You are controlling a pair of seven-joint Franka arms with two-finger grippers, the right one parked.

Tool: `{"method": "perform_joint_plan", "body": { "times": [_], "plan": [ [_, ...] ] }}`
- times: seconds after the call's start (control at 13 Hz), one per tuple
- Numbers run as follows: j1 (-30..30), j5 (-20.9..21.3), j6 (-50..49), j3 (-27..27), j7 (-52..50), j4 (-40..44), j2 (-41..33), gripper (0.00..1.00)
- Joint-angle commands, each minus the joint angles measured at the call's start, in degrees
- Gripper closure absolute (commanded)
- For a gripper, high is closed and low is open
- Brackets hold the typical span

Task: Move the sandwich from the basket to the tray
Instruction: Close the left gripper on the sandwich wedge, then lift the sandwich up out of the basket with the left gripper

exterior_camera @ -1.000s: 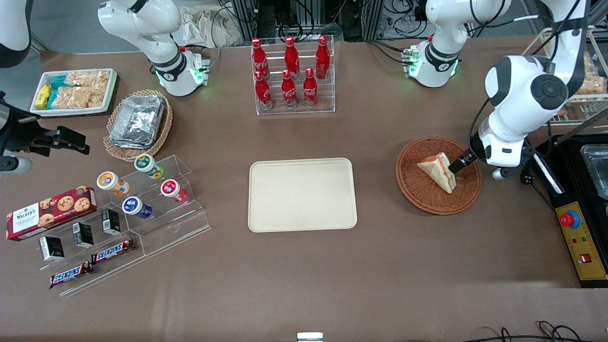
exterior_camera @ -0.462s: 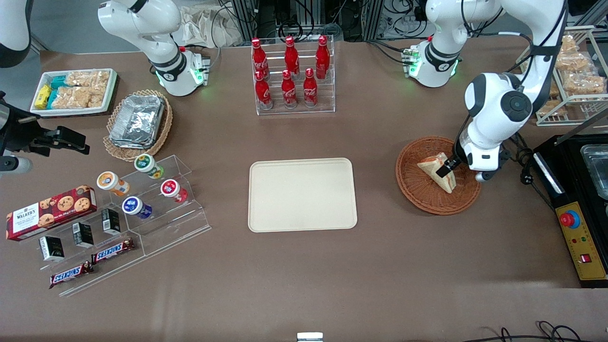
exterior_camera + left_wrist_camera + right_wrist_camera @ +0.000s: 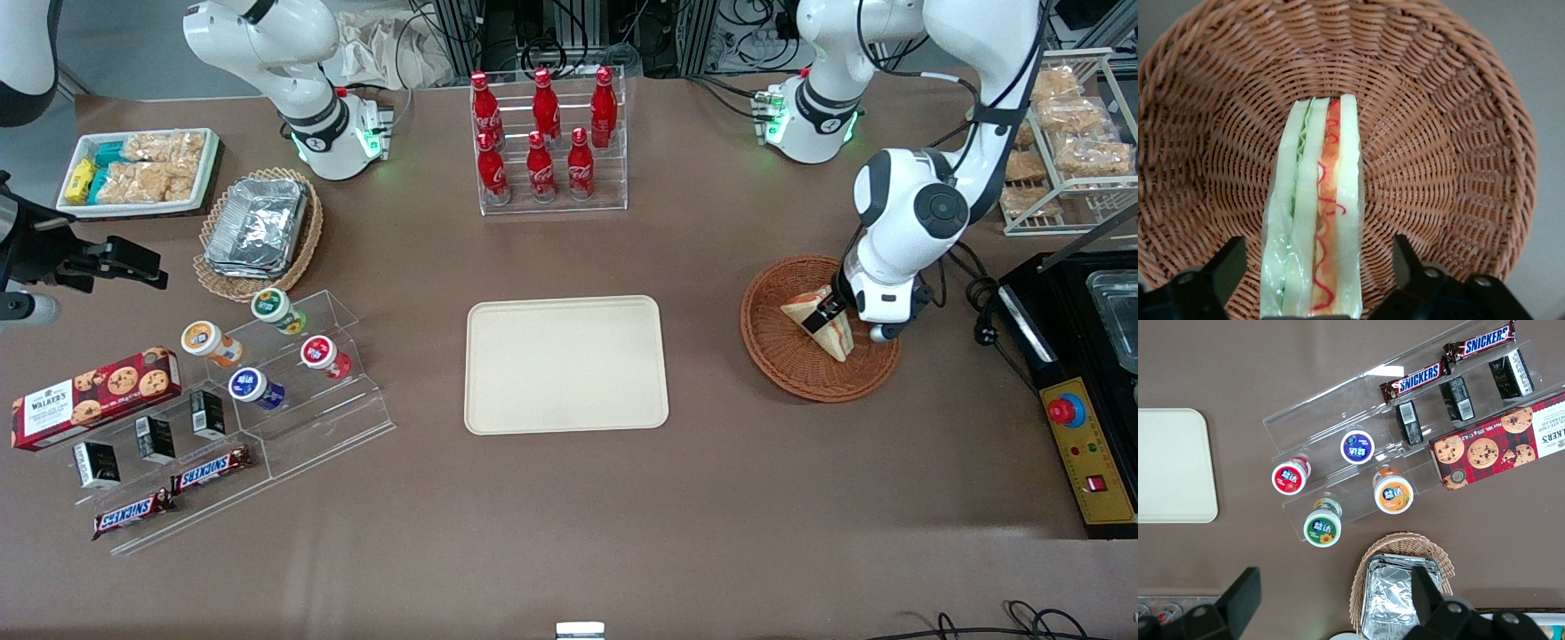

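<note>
The sandwich should next be held by its wrapped end (image 3: 805, 302) with my left gripper, so that it can be placed on the cream-beige tray (image 3: 565, 364).
The sandwich (image 3: 834, 340) is a wrapped white-bread wedge standing on edge in the round reddish-brown wicker basket (image 3: 784, 359) toward the working arm's end of the table. The left wrist view shows the sandwich (image 3: 1317, 200) edge-on, with its green and red-orange layers. My left gripper (image 3: 821, 316) is down in the basket over the sandwich. It (image 3: 1317, 244) is open, one dark finger (image 3: 1226, 264) on each side of the wedge with a gap between finger and bread. The cream-beige tray (image 3: 565, 364) lies flat mid-table, with nothing on it.
A clear rack of red cola bottles (image 3: 544, 133) stands farther from the front camera than the tray. A black control box (image 3: 1080, 436) and a wire shelf of snacks (image 3: 1062, 142) flank the basket. Toward the parked arm's end are an acrylic snack display (image 3: 240, 391) and a foil-container basket (image 3: 258, 227).
The left arm has swung in over the basket toward the tray's side. Its gripper went from beside the sandwich's edge to straddling the wedge. The sandwich has not moved.
</note>
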Motion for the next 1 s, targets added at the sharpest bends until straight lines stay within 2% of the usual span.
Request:
{"method": "perform_joint_plan", "body": {
  "times": [0.0, 0.08, 0.31, 0.62, 0.77, 0.92],
  "plan": [
    [0.2, 0.2, 3.6, -0.6, -1.5, -1.3, 0.7, 0.77],
    [0.2, 0.3, 3.6, -0.6, -1.4, -1.2, 0.8, 1.00],
    [0.2, 0.5, 3.1, -0.5, -0.9, -0.6, -0.6, 1.00],
    [0.5, 0.5, 1.5, -0.2, -0.3, 1.1, -6.3, 1.00],
    [0.6, 0.5, -7.1, -0.1, 2.3, 5.6, -8.0, 1.00],
    [0.6, 0.4, -18.3, -0.1, 9.6, 12.2, -9.6, 1.00]
  ]
}}
